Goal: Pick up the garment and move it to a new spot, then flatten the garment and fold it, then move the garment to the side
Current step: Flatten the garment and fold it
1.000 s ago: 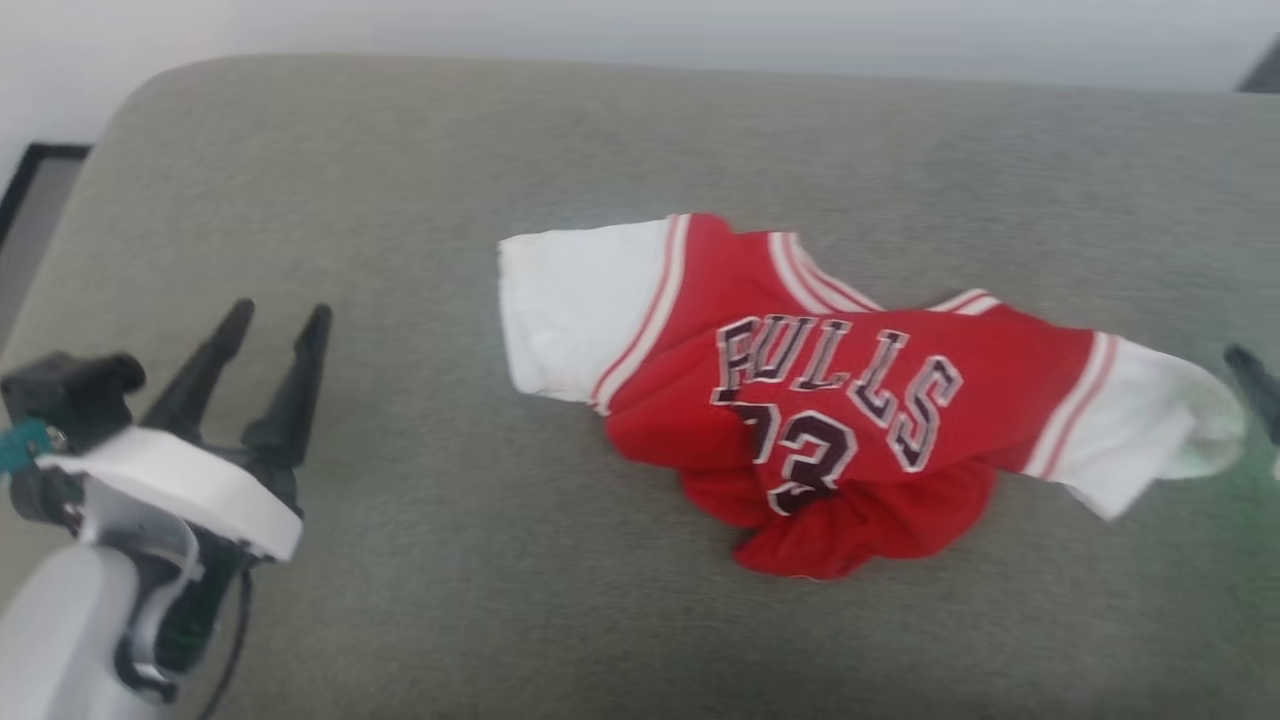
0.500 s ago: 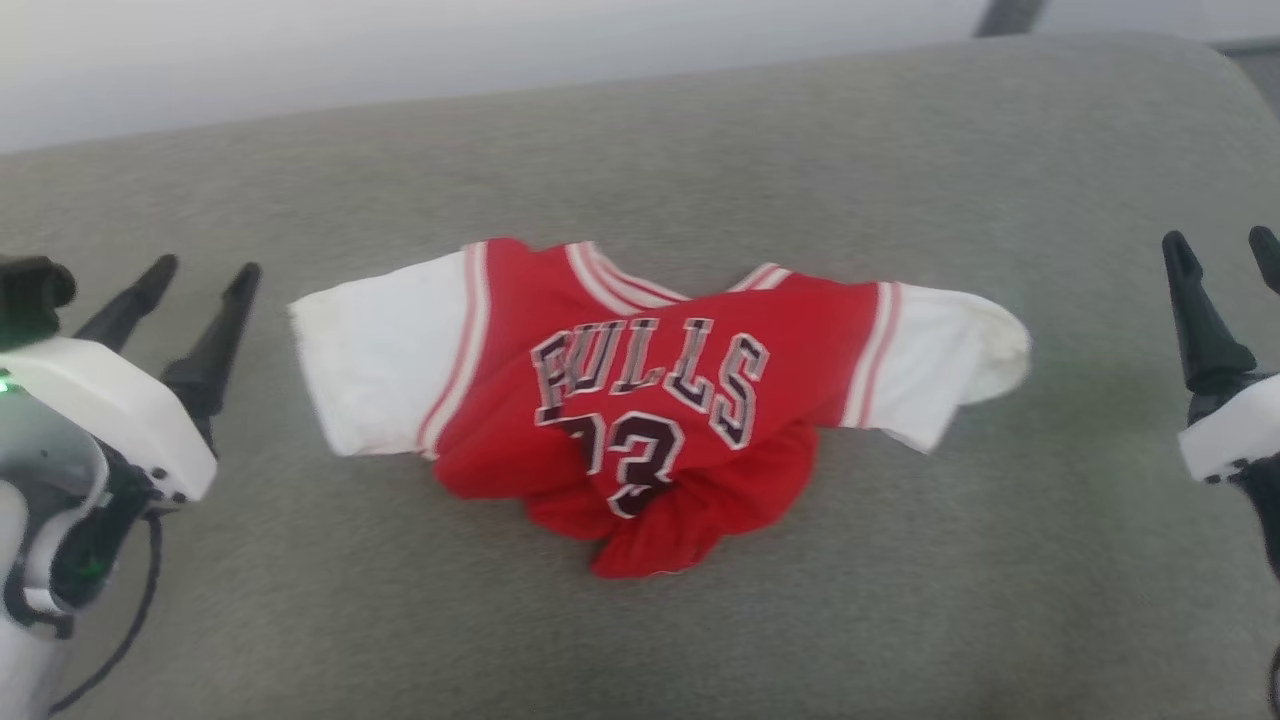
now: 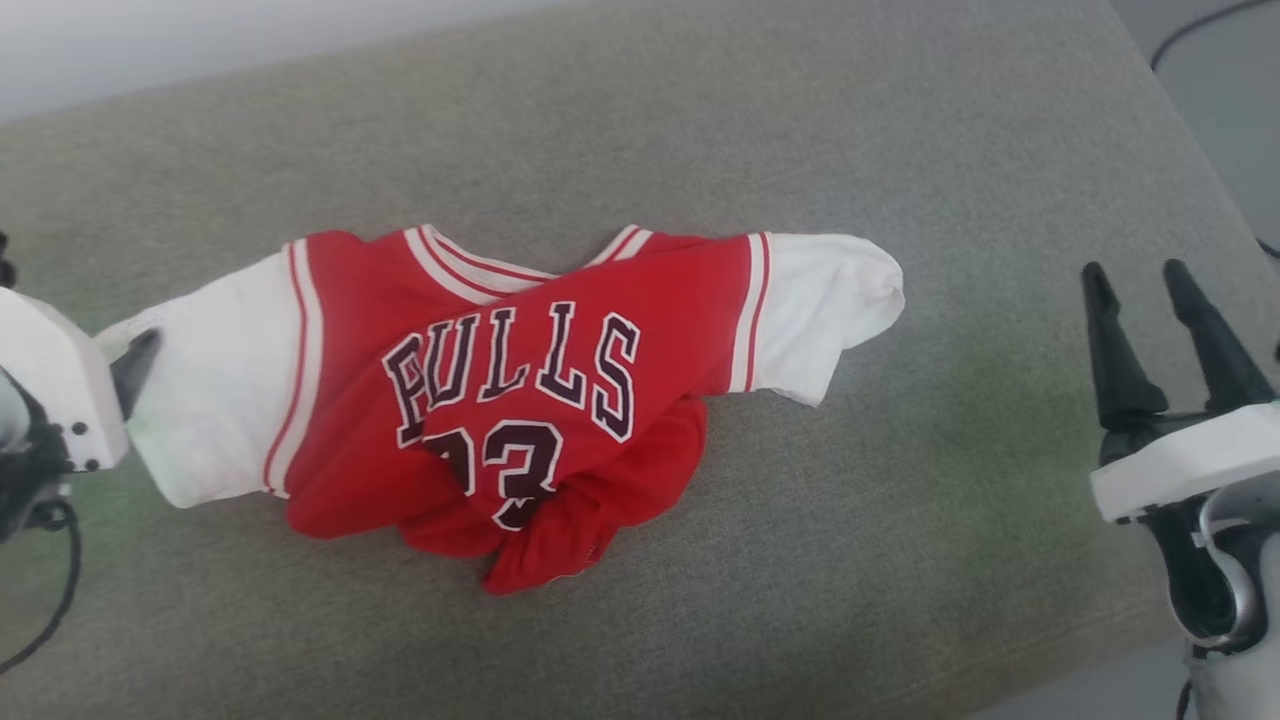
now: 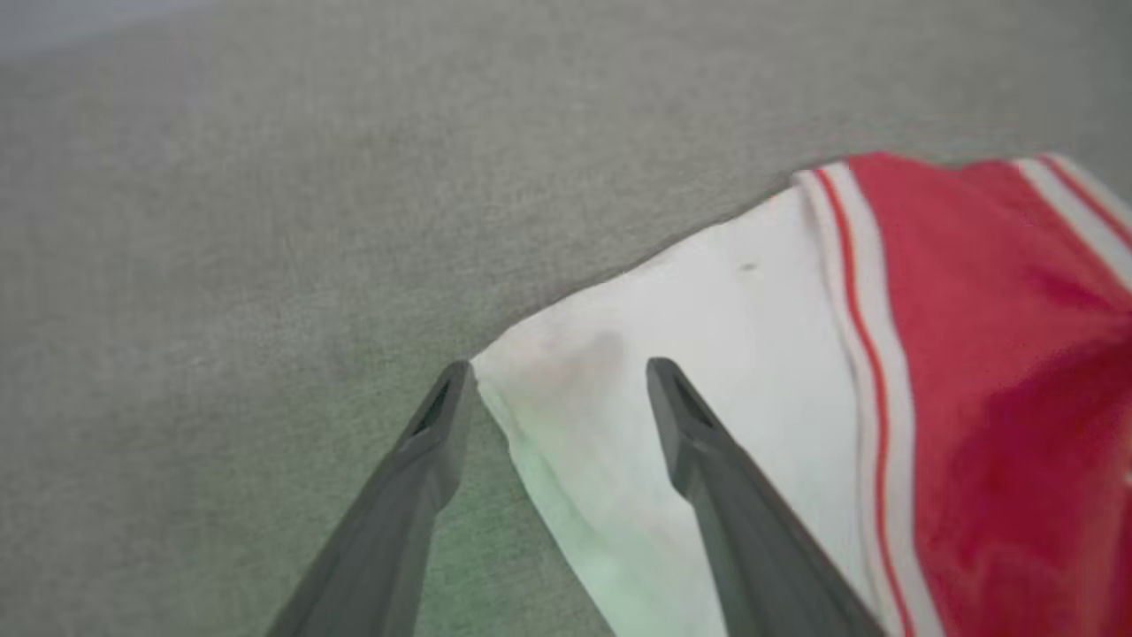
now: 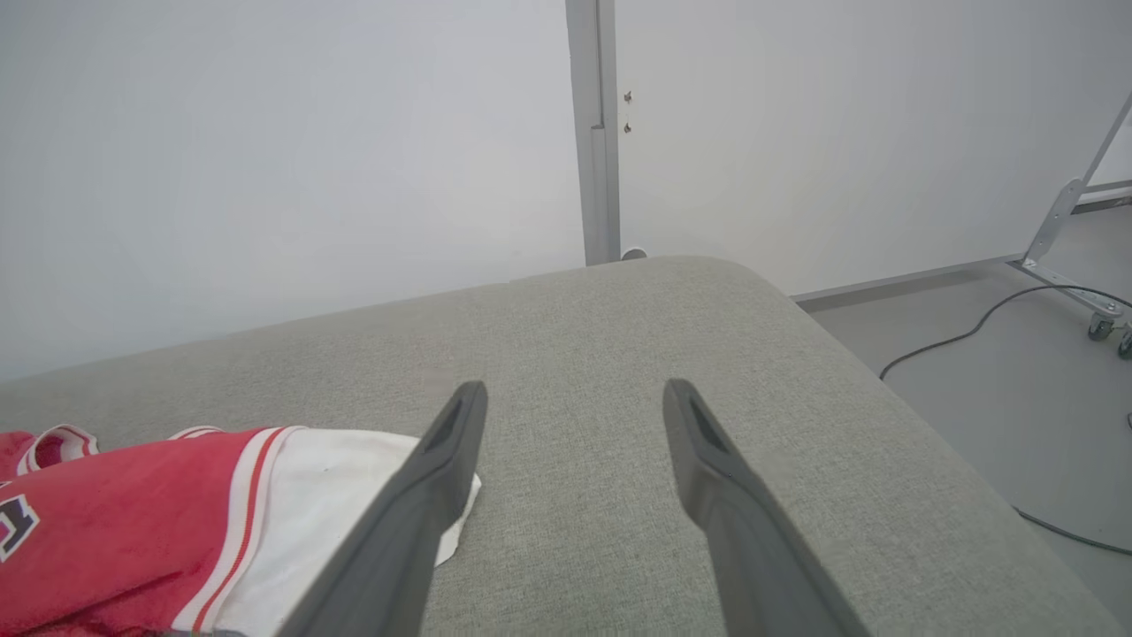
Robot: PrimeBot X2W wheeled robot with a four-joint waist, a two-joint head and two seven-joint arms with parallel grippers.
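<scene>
I should next pinch the garment with my right gripper by its free white sleeve edge [image 3: 885, 292], where the cloth curls up while the red front [image 3: 684, 294] lies creased and bunched.
The garment [image 3: 520, 380], a small red jersey with white sleeves and black "BULLS 23" lettering, lies face up on a grey upholstered surface [image 3: 900, 520]; its lower hem is bunched up. My left gripper [image 4: 557, 370] is open, its two fingers straddling the outer corner of the garment's [image 4: 725, 354] white left sleeve. In the head view one of its fingers [image 3: 135, 365] lies over that sleeve. My right gripper [image 3: 1135, 275] stands open over bare fabric, well to the right of the other white sleeve. In the right wrist view that gripper [image 5: 575, 389] holds nothing and the garment [image 5: 133, 522] lies at lower left.
The cushion's rounded right edge [image 5: 849, 354] drops to a grey floor [image 5: 990, 389] with a black cable [image 5: 955, 341] and a wheeled metal stand [image 5: 1097, 310]. A white wall [image 5: 265, 159] with a grey post [image 5: 592, 133] runs behind the cushion.
The head camera has swung right, shifting the whole picture left. The left gripper has closed in on the left sleeve's corner. The garment keeps its shape and both grippers stay open.
</scene>
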